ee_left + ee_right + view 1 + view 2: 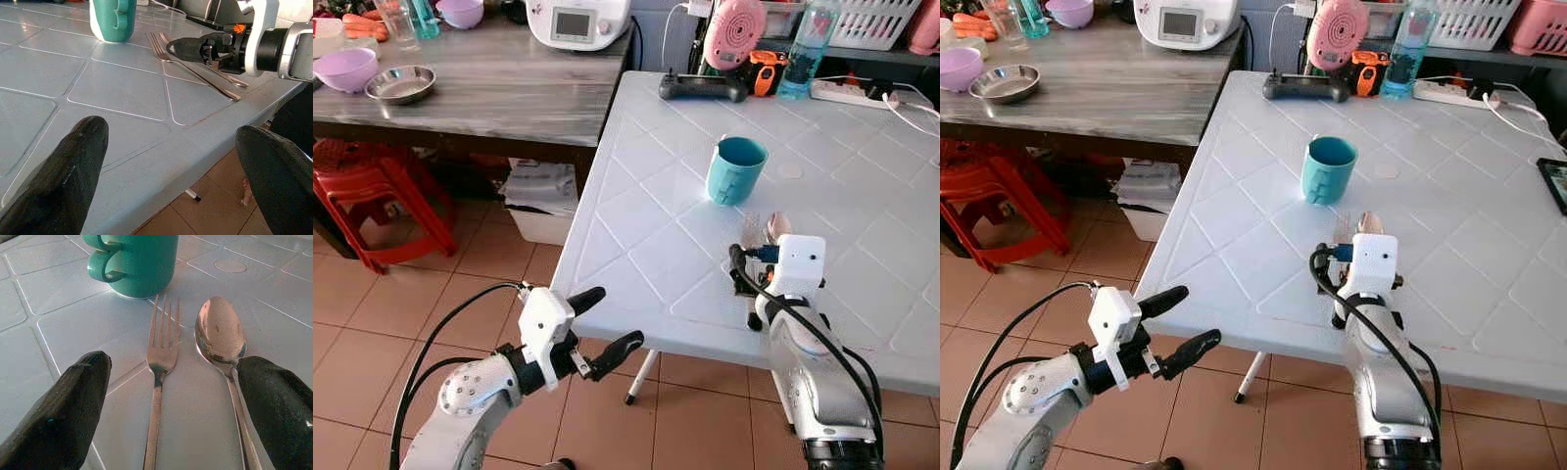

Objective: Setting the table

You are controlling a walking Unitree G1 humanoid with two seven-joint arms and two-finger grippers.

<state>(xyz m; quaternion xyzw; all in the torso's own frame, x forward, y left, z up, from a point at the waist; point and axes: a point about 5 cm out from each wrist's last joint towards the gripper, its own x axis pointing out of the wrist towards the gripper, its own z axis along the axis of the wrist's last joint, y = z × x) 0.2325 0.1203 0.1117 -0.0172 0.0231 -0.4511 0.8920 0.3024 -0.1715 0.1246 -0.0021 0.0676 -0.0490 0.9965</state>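
Note:
I need to set the table, so I should next grab the metal fork by its slim handle (pixel 154 426) with my right gripper.
A teal mug (pixel 736 169) stands upright near the middle of the white table (pixel 646 245). Nearer the front edge, a fork (pixel 159 362) and a spoon (pixel 220 330) lie side by side, heads pointing at the mug. My right gripper (pixel 173 364) is open low over their handles, one finger outside the fork and the other by the spoon's handle. It holds nothing. My left gripper (pixel 615 318) is open and empty, off the table's front left edge above the floor.
A grey counter (pixel 489 88) to the left carries a steel bowl (pixel 400 84) and purple bowls. Red stools (pixel 372 196) and a white box (pixel 540 211) sit beneath it. A controller (pixel 702 87), pink fan, bottle and power strip line the table's far edge.

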